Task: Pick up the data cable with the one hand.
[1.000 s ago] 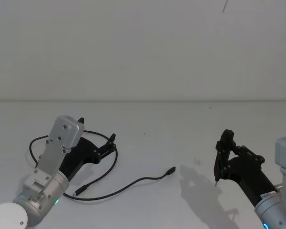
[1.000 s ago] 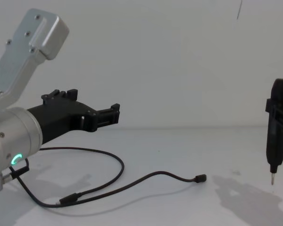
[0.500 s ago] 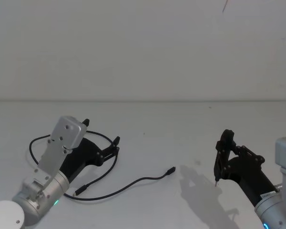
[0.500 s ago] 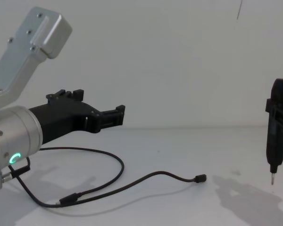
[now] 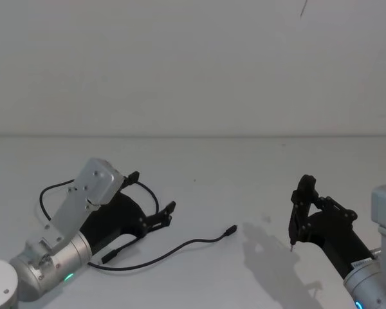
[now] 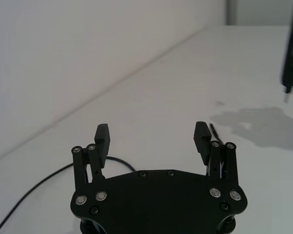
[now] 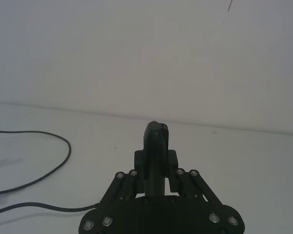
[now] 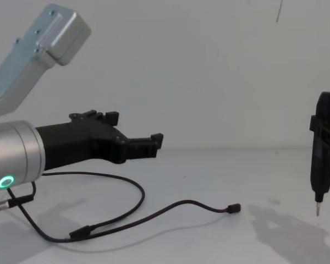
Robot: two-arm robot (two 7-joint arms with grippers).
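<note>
Next, my left gripper picks up the cable by the thin cord behind that plug (image 8: 179, 203), which keeps the data cable's small plug (image 8: 234, 208) free.
The data cable (image 5: 180, 246) is thin and black. It lies on the white table in a loop at the left and runs to a small plug (image 5: 231, 230) near the middle. It also shows in the chest view as the cable (image 8: 136, 192) and behind the fingers as the cable (image 6: 34, 197). My left gripper (image 5: 152, 191) hangs open above the loop's right side, clear of the table, nothing between its fingers (image 6: 102, 136). In the chest view the left gripper (image 8: 135, 129) points right. My right gripper (image 5: 302, 209) holds still at the right, shut on a black pen-shaped tool (image 8: 322, 159) with its metal tip down.
The cable's other plug (image 8: 80, 233) lies near the table's front left. A white wall (image 5: 193, 64) stands behind the table. A stretch of cable (image 7: 63, 146) shows off to the side in the right wrist view.
My left gripper has moved right and down over the cable loop, still open. The cable and the right arm have not moved.
</note>
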